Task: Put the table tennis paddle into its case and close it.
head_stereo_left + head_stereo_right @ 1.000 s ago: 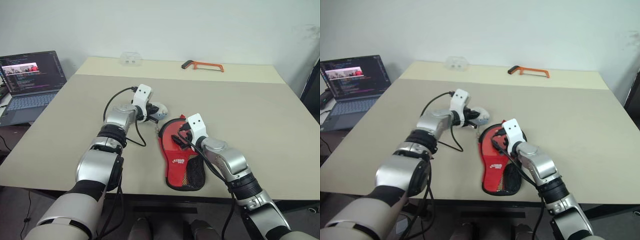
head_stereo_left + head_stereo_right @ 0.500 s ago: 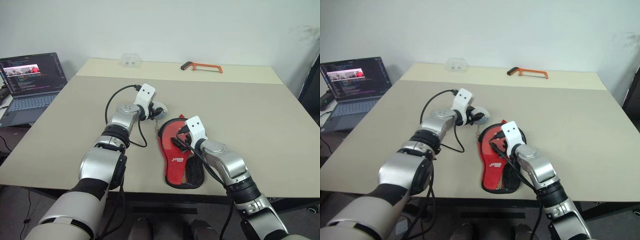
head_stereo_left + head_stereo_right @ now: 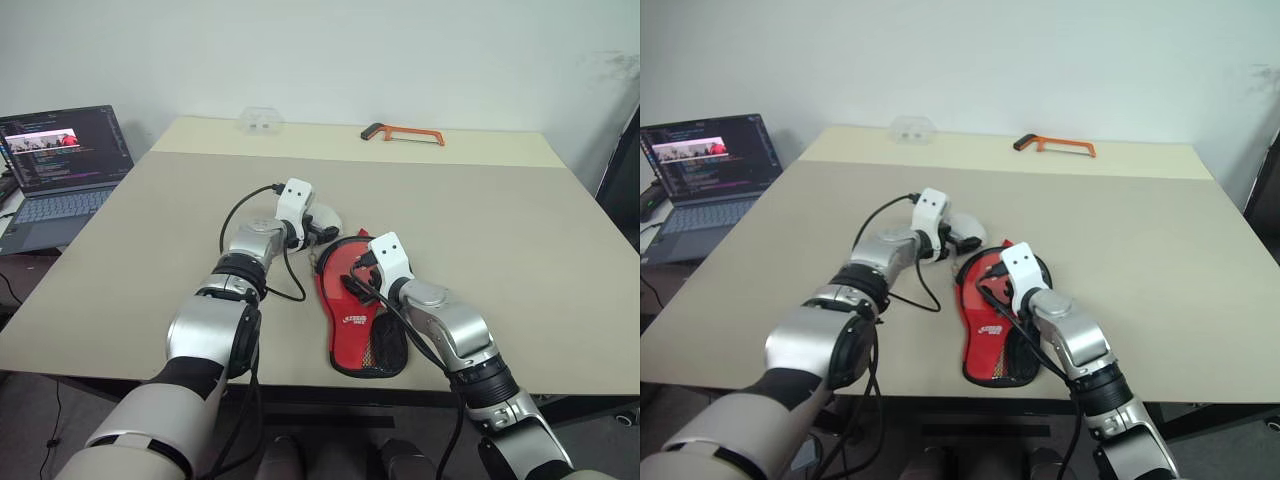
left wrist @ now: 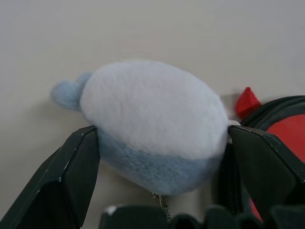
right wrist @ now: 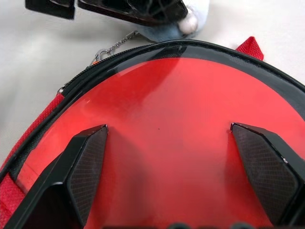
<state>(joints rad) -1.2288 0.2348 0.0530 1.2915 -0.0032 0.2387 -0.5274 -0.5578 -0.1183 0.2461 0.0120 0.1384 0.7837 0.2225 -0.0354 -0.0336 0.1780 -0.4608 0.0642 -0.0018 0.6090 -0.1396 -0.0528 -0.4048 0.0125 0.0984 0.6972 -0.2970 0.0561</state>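
Note:
My left gripper needs to grab the plush charm around its plump body (image 3: 325, 217) next, so it can pull the case's zip (image 3: 336, 244) closed.
The case (image 3: 362, 320) lies flat on the table, red side up, with black mesh at its near end. Its zip runs around the round end (image 5: 119, 52), and a short chain (image 5: 114, 46) links the zip to a white and pale-blue plush charm (image 4: 152, 119). My left gripper (image 3: 318, 231) is open, one finger on each side of the charm (image 3: 324, 217), just left of the case's round end. My right gripper (image 5: 169, 129) hangs open over the case's red round face. The table tennis paddle is hidden.
An orange-framed hacksaw (image 3: 405, 132) and a small clear plastic box (image 3: 262, 119) lie at the table's far edge. An open laptop (image 3: 60, 160) sits on a lower surface to the left. Bare tabletop (image 3: 500, 220) spreads to the right of the case.
My left gripper has stayed open and now straddles the plush charm, having edged slightly toward the case. The right gripper and the case have stayed put.

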